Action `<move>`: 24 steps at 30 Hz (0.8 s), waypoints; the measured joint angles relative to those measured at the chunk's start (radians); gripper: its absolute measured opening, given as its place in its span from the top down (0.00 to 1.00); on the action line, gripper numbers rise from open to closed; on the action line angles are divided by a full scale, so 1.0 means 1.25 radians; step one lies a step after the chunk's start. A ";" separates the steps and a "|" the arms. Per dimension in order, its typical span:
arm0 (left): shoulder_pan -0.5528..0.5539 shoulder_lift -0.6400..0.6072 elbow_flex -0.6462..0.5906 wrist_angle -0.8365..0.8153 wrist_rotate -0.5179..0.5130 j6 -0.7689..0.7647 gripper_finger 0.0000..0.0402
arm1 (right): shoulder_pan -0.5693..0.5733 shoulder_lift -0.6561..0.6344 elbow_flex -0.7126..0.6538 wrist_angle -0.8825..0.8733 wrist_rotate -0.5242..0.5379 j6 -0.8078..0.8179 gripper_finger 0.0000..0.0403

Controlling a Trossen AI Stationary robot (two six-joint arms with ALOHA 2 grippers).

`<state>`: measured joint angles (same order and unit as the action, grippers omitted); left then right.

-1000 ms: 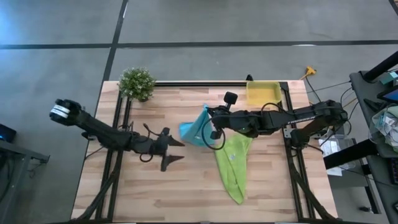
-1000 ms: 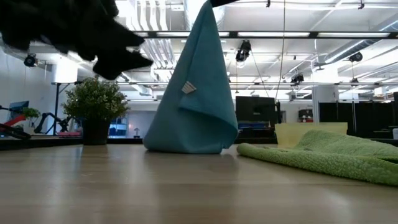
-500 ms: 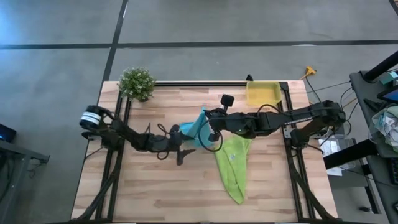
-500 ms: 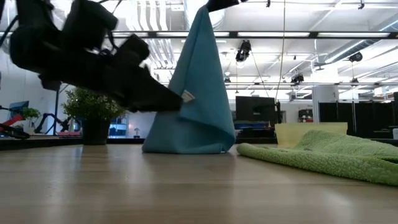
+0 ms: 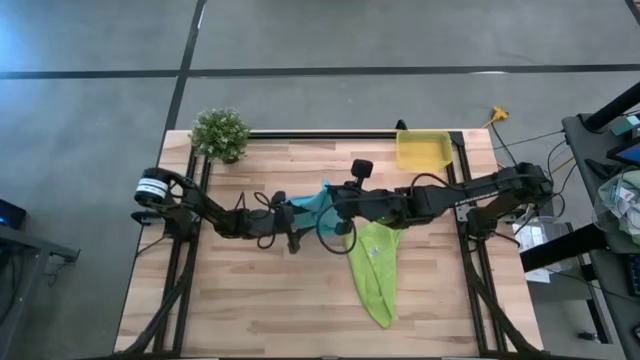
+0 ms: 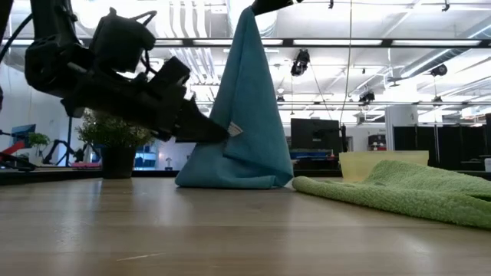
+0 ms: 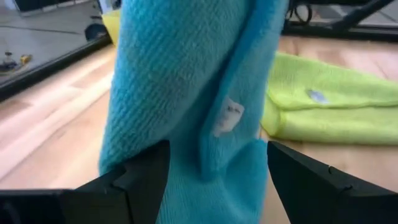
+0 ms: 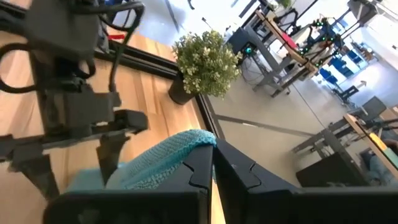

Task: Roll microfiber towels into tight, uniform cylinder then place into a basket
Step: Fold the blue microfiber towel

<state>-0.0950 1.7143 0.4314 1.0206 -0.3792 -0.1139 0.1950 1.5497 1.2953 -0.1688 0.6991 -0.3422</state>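
Next, my left gripper grabs the turquoise towel by its hemmed edge (image 7: pixel 212 134) beside the white tag (image 7: pixel 227 118), to spread the towel for rolling.
A turquoise towel (image 6: pixel 247 107) hangs as a cone from my right gripper (image 6: pixel 270 5), which is shut on its top; its lower end rests bunched on the table (image 5: pixel 250 310). My left gripper (image 7: pixel 217 155) is open. Its fingers stand on either side of the hanging cloth (image 7: pixel 186 87), close to a small white tag (image 7: pixel 227 118). In the high view the left gripper (image 5: pixel 292 226) is just left of the towel (image 5: pixel 310 203). The lime-green towel (image 5: pixel 375 268) lies flat to the right. The yellow basket (image 5: pixel 423 150) sits at the far right. My right gripper pinches the turquoise towel's top corner (image 8: pixel 189 144) between its two fingers, coming from the table's right, slanting slightly down. The cloth hangs below the fingers, and its bottom folds (image 6: pixel 230 178) lie on the table. My left gripper: I cannot tell whether its fingers touch the towel.
A small potted plant (image 5: pixel 220 133) stands at the far left corner. A black rail (image 5: pixel 320 133) runs along the far edge. Bare wood (image 5: pixel 260 300) lies toward the near edge, left of the green towel.
My left gripper has gone toward the table's right and down to the hanging turquoise towel, tipping more level. Its open fingers now stand around the cloth near the tag. The towel stays hanging from my right gripper.
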 joint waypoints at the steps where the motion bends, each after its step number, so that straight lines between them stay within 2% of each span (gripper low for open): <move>1: 0.004 0.000 0.004 -0.002 0.014 0.004 0.37 | 0.002 -0.001 0.000 0.006 0.000 -0.004 0.98; 5: 0.016 0.011 0.040 -0.012 0.081 0.008 0.37 | 0.008 -0.001 0.000 0.027 0.000 -0.014 0.98; 15: 0.019 0.023 0.061 -0.035 0.098 0.035 0.37 | 0.015 -0.001 0.000 0.031 0.000 -0.021 0.98; 24: 0.019 0.035 0.061 -0.036 0.214 0.014 0.37 | 0.015 -0.001 0.000 0.031 0.000 -0.022 0.98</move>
<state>-0.0719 1.7583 0.5082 0.9750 -0.1115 -0.0958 0.2142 1.5478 1.2953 -0.1297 0.6994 -0.3691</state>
